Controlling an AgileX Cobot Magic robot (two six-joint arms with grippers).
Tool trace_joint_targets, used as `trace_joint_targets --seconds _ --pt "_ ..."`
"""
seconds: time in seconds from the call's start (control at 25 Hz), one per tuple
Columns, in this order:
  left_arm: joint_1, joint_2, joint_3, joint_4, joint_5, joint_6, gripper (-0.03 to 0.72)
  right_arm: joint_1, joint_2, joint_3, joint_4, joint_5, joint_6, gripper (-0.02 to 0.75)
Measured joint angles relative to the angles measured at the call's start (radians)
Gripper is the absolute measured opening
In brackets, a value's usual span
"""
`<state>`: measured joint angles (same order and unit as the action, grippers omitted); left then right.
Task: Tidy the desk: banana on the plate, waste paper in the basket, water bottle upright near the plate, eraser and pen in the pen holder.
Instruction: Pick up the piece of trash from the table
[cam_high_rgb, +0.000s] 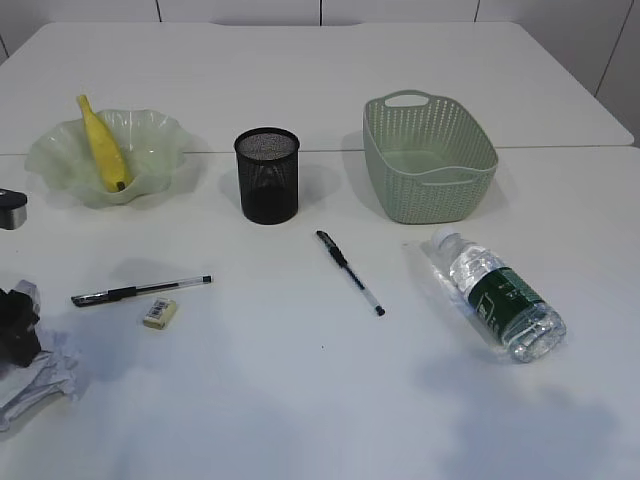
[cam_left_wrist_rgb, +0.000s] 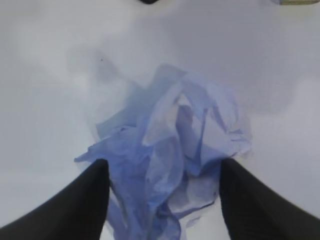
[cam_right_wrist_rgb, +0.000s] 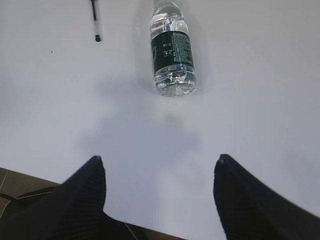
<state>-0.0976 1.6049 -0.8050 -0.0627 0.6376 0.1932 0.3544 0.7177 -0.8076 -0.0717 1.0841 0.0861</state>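
Observation:
My left gripper will next grab a crumpled fold (cam_left_wrist_rgb: 164, 157) standing up along the waste paper's middle, as its loose edges spread low.
The crumpled waste paper (cam_left_wrist_rgb: 170, 165) lies on the desk (cam_high_rgb: 300, 400) at the front left. My left gripper (cam_left_wrist_rgb: 161, 167) straddles it with a finger on each side, jaws wide, open. It shows as a dark shape (cam_high_rgb: 15, 325) over the wad (cam_high_rgb: 40, 385). The banana (cam_high_rgb: 103, 148) lies in the green ruffled plate (cam_high_rgb: 160, 135). The water bottle (cam_high_rgb: 495, 293) lies on its side, right of centre. My right gripper (cam_right_wrist_rgb: 160, 162) hangs open and empty above the front edge, the bottle (cam_right_wrist_rgb: 171, 50) ahead of it. One pen (cam_high_rgb: 140, 291), the eraser (cam_high_rgb: 160, 313) and a second pen (cam_high_rgb: 350, 272) lie on the desk.
The black mesh pen holder (cam_high_rgb: 267, 175) stands at the middle back, with the sage-green basket (cam_high_rgb: 430, 155) to its right. A small dark and silver object (cam_high_rgb: 10, 208) sits at the left edge. A seam crosses the desk behind the plate.

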Motion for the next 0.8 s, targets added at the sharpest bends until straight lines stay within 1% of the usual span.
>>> trace_joint_targets --seconds 0.12,0.36,0.44,0.64,0.72,0.8 --pt "0.000 0.000 0.000 -0.010 0.000 0.000 0.413 0.000 0.000 0.000 0.000 0.000 0.000 0.501" --pt "0.000 0.000 0.000 -0.015 0.002 0.000 0.207 0.000 0.000 0.000 0.000 0.000 0.000 0.501" --pt "0.000 0.000 0.000 -0.015 0.002 0.001 0.157 0.000 0.000 0.000 0.000 0.000 0.000 0.501" --pt "0.000 0.000 0.000 -0.015 -0.009 0.001 0.050 0.000 0.000 0.000 0.000 0.000 0.000 0.501" --pt "0.000 0.000 0.000 -0.015 -0.018 0.001 0.019 0.000 0.000 0.000 0.000 0.000 0.000 0.501" --pt "0.000 0.000 0.000 -0.015 -0.025 0.001 0.009 0.000 0.000 0.000 0.000 0.000 0.000 0.501"
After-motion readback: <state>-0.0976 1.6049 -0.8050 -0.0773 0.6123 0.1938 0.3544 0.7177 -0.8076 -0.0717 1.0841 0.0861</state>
